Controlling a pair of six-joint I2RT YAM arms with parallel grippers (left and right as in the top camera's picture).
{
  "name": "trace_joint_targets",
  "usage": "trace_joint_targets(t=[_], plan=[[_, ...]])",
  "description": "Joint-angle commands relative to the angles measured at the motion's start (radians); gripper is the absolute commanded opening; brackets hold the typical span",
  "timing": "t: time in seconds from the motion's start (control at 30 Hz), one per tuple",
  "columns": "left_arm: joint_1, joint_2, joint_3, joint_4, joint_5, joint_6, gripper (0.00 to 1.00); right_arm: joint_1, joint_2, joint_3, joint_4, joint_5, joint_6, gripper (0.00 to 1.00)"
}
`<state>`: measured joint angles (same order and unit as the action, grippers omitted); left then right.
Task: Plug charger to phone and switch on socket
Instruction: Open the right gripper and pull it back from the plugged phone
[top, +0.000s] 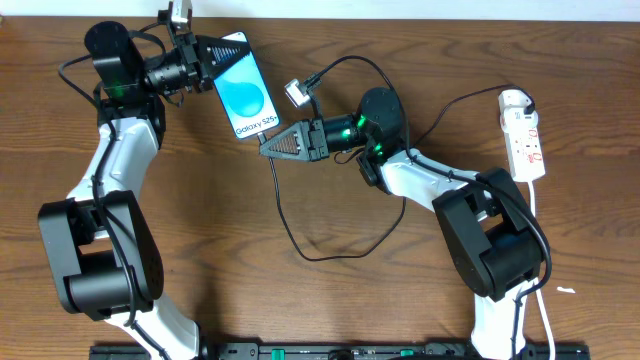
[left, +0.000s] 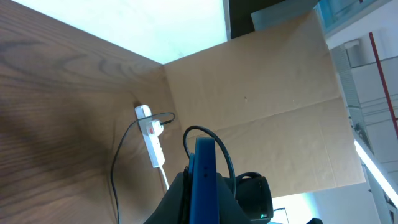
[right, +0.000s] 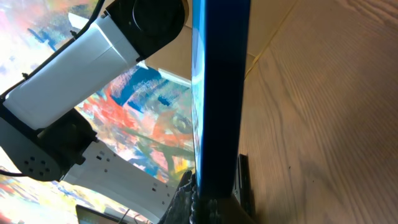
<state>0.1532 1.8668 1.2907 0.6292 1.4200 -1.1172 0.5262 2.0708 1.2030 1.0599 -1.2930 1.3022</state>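
Observation:
The charger's plug (top: 262, 137) is in the phone's lower edge (top: 258, 130) with hardly any gap to the gripper's fingers, so I need to release the charger with my right gripper.
The phone (top: 243, 95) shows its blue screen with dark "Galaxy S25+" text and is held off the table at a slant. My left gripper (top: 216, 57) is shut on its upper end; the left wrist view shows the phone (left: 204, 165) edge-on between the fingers (left: 180, 199). My right gripper (top: 268, 150) is shut at the phone's lower end, with the thin black charger (top: 285, 215) trailing from its tip. The right wrist view shows the phone's dark edge (right: 221, 93) rising straight from my right gripper (right: 214, 196); the plug tip itself is hidden. The white socket (top: 525, 135) lies far right.
The charger cable loops across the wooden table (top: 330, 300) below the right arm. The right arm's small white wrist camera (top: 295, 93) sits beside the phone on another black cable. In the left wrist view the socket (left: 151, 134) lies before a cardboard wall (left: 261, 81).

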Motion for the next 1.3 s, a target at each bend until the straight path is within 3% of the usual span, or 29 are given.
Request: trace_joint_targets(t=[0.0, 0.23, 0.3, 0.4, 0.43, 0.47, 0.5, 1.07, 1.27], plan=[[-0.009, 0.004, 0.003, 0.001, 0.124, 0.006, 0.08, -0.014, -0.007, 0.008, 0.006, 0.113, 0.010, 0.01], [-0.009, 0.004, 0.003, 0.002, 0.120, 0.010, 0.07, -0.014, -0.007, 0.008, 0.006, 0.105, 0.010, 0.01], [-0.009, 0.004, 0.003, 0.002, 0.114, 0.010, 0.07, -0.014, -0.007, 0.008, 0.006, 0.097, 0.010, 0.17], [-0.008, 0.004, 0.003, 0.002, 0.105, 0.010, 0.08, -0.014, -0.007, 0.008, 0.006, 0.078, 0.009, 0.55], [-0.008, 0.004, 0.003, 0.002, 0.100, 0.010, 0.07, -0.014, -0.007, 0.008, 0.006, 0.070, 0.008, 0.75], [-0.008, 0.004, 0.003, 0.002, 0.092, 0.010, 0.08, -0.014, -0.007, 0.008, 0.006, 0.061, 0.004, 0.89], [-0.008, 0.004, 0.003, 0.002, 0.082, 0.010, 0.08, -0.014, -0.007, 0.008, 0.006, 0.051, 0.001, 0.99], [0.061, 0.004, 0.003, 0.001, 0.085, 0.008, 0.08, -0.100, -0.007, 0.008, 0.005, 0.000, 0.002, 0.99], [0.084, 0.004, 0.003, 0.001, 0.098, 0.005, 0.08, -0.149, -0.007, 0.008, -0.075, 0.005, -0.007, 0.99]])
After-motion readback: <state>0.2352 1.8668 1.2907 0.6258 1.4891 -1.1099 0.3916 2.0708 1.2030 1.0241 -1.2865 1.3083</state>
